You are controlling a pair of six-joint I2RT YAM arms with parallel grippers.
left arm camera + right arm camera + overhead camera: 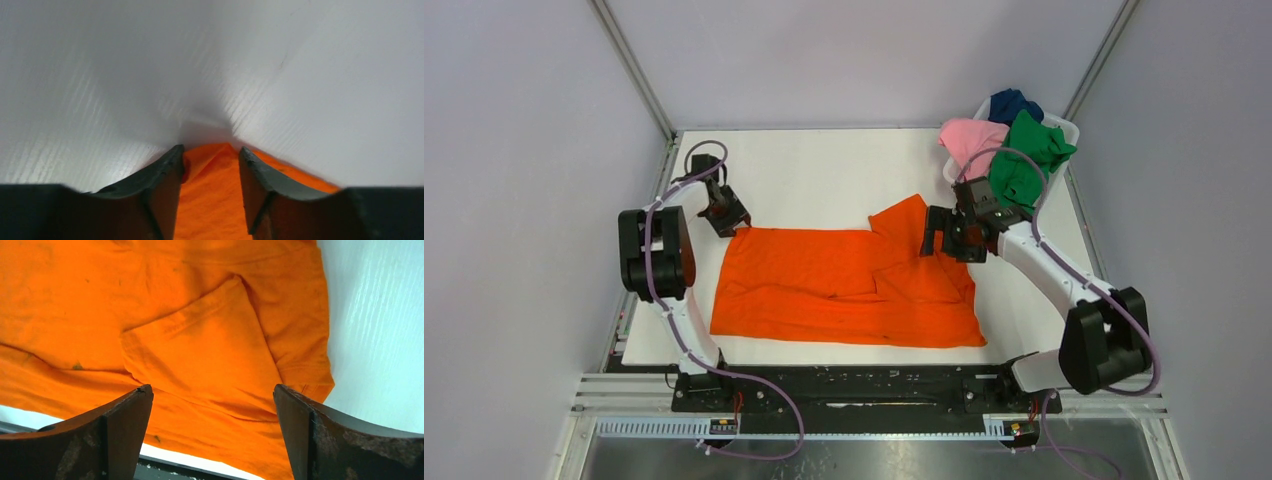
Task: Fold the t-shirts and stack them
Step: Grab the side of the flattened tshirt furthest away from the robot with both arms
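The orange t-shirt's far end sticks out near the basket, so my right gripper will grab it there next and fold that flap inward over the shirt.
The orange t-shirt point(824, 285) lies spread flat on the white table, with a sleeve folded over its right part. My left gripper point(725, 217) is low at the shirt's far left corner. Its jaws are partly apart and straddle the raised corner of the cloth point(210, 200); my left gripper's tips point(211, 152) reach the corner's point. My right gripper point(934, 240) hovers wide open and empty over the shirt's right side, above the folded sleeve point(200, 345); my right gripper's tips point(212, 390) frame it. The pink point(969, 140), green point(1024, 165) and dark blue point(1012, 103) t-shirts are heaped at the back right.
The heaped shirts sit in a white plastic basket point(1069, 130) at the table's far right corner. Bare white tabletop point(824, 175) lies behind the orange shirt. The black rail point(854, 385) with the arm bases runs along the near edge. Grey walls enclose the table.
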